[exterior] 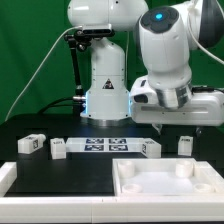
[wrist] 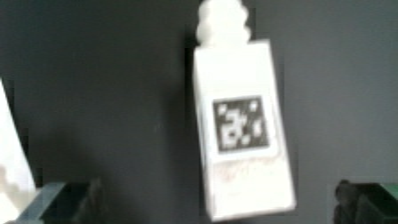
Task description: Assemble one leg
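Observation:
The leg's peg should stay free to go into the white tray-like part, so my gripper should reach the leg and pick it up by its tagged body (exterior: 185, 145) (wrist: 242, 132).
In the wrist view a white leg (wrist: 237, 120) with a black-and-white tag lies on the black table, its peg end pointing away from the fingers. My gripper (wrist: 214, 205) is open above it, and the dark fingertips (wrist: 63, 200) stand on either side of the leg's near end without touching it. In the exterior view the gripper (exterior: 165, 122) hangs over the leg (exterior: 150, 148) at the far right. Three more legs lie on the table: one just right (exterior: 185, 145) of the marker board and two at the exterior view's left (exterior: 30, 145) (exterior: 58, 149).
The marker board (exterior: 105, 146) lies at the table's middle. The large white tray-like part (exterior: 128, 183) with a raised rim sits at the front right. The robot's base (exterior: 105, 90) stands behind. A white edge (wrist: 9, 170) shows at the wrist view's border.

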Tool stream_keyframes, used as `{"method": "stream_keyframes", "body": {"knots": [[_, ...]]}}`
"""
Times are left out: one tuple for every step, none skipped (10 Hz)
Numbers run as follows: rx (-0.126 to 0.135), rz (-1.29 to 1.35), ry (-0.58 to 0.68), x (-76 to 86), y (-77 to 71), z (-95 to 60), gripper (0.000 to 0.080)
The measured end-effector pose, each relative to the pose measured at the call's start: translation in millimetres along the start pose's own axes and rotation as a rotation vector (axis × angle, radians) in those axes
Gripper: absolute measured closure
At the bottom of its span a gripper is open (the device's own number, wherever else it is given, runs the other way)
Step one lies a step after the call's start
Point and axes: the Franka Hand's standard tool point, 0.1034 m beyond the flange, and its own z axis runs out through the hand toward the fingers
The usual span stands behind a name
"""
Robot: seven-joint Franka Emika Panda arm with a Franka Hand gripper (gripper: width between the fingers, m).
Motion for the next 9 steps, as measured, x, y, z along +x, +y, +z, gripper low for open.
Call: {"method": "stream_keyframes", "body": {"knots": [[0.000,-0.006,-0.082,0.7,0.9,0.6,0.0151],[0.000,0.005,-0.148,2.0,3.2,1.8,0.0151],[-0.004,0.008,-0.249,-0.4,5.6,4.0,0.0151],[0.000,0.003,-0.305,4.7,6.9,10.8,0.0151],[-0.006,0.004,-0.316,5.3,3.3,20.0,0.0151],[-0.010,-0.016,-0.286,3.7,-6.9,23.3,0.0151],[-0.014,-0.029,-0.274,2.7,-12.2,27.4,0.0151],[-0.018,-0.031,-0.270,3.5,-13.4,33.8,0.0151],[-0.022,-0.037,-0.264,3.2,-14.0,39.1,0.0151]]}}
